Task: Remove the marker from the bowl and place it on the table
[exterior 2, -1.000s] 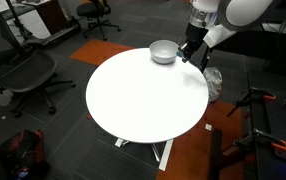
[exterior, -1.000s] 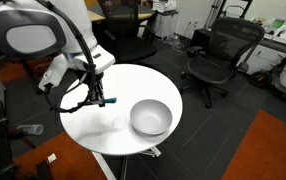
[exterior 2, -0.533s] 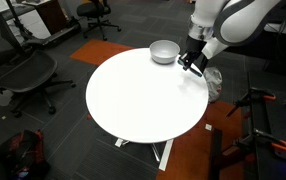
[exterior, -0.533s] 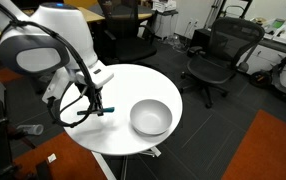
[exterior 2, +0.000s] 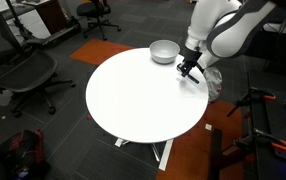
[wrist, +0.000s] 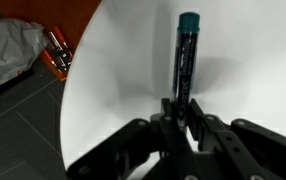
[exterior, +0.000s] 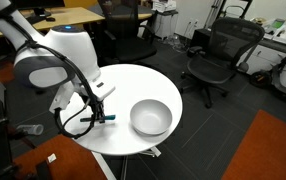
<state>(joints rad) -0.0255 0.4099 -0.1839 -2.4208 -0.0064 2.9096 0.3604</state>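
The marker (wrist: 185, 55) is low over the white table, apart from the bowl, and would land inside the table's edge, so it is now time to open.
My gripper (wrist: 182, 112) is shut on the marker (wrist: 185, 55), a dark stick with a teal-blue cap, held low over the round white table (exterior: 133, 85) near its edge. In both exterior views the gripper (exterior: 102, 113) (exterior 2: 187, 71) is down close to the tabletop, beside the pale bowl (exterior: 150, 117) (exterior 2: 164, 51) and apart from it. The bowl looks empty. The marker's teal tip shows by the fingers (exterior: 109, 118).
Black office chairs (exterior: 215, 55) (exterior 2: 23, 70) stand around the table. An orange carpet patch (exterior: 273, 145) lies on the floor. The wrist view shows a white bag (wrist: 11, 50) and an orange object (wrist: 55, 50) on the floor past the table edge.
The arm has lowered and moved the marker down toward the tabletop, a little closer to the table edge. The bowl has not moved.
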